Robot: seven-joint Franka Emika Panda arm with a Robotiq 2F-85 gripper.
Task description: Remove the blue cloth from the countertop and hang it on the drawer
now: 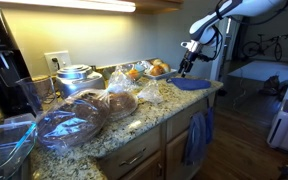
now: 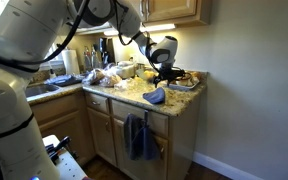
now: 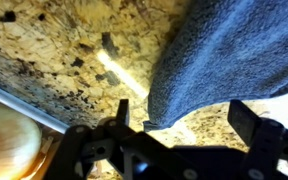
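Note:
The gripper reaches the blue cloth next and grabs the corner at its far end, leaving the rest free to hang on the drawer.
The blue cloth lies flat on the speckled granite countertop near its end corner; it also shows in an exterior view and fills the upper right of the wrist view. My gripper hovers just above the cloth's near edge, also seen in an exterior view. In the wrist view the gripper is open, its fingers spread over the cloth's edge with nothing between them. A duller grey-blue towel hangs on the cabinet front below the counter, also seen in an exterior view.
A tray of onions sits behind the cloth. Bagged bread, plastic containers, a pot and a coffee machine crowd the counter. An onion by a silvery rim shows in the wrist view.

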